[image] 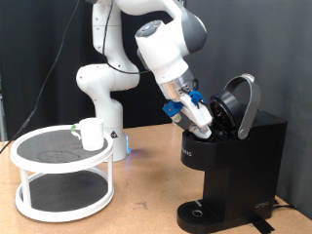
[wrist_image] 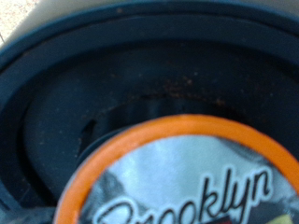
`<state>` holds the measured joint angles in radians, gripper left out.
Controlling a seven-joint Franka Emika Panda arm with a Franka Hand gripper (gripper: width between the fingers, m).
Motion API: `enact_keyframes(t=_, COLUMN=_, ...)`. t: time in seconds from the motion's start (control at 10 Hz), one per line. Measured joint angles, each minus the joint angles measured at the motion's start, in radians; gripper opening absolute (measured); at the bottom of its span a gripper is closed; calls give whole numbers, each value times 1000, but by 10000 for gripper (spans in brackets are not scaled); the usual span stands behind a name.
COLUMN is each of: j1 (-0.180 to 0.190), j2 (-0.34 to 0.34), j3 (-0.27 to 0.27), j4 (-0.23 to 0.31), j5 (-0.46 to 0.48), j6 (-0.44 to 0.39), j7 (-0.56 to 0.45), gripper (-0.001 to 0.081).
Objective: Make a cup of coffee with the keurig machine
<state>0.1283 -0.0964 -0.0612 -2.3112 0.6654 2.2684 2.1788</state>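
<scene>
The orange-rimmed coffee pod sits inside the dark round chamber and would remain in the machine (image: 237, 161), so it is time for my gripper to open now.
The black keurig machine (image: 237, 161) stands at the exterior view's right with its rounded lid (image: 240, 101) hinged open. My gripper (image: 204, 124) reaches down at a slant into the open pod chamber. The wrist view shows, very close, a coffee pod (wrist_image: 187, 182) with an orange rim and a silver foil top printed "Brooklyn", in front of the dark round chamber (wrist_image: 112, 93). My fingers do not show in the wrist view. The white cup (image: 92, 134) stands on a rack at the exterior view's left, far from the gripper. The machine's round drip tray (image: 200, 212) holds nothing.
The cup stands on the top tier of a round white two-tier rack (image: 39, 161) at the exterior view's left. The robot's white base (image: 102, 97) stands behind it. Bare wooden table (image: 146, 195) lies between rack and machine.
</scene>
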Motion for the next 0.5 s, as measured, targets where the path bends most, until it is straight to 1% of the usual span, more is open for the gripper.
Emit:
enact_keyframes(t=0.4, j1=0, j2=10, j3=12, j4=0, j5=0, j6=11, j7=24, gripper=398)
enact_keyframes(t=0.5, j1=0, j2=13, j3=14, j4=-2, j5=0, j6=11, j7=24, gripper=468)
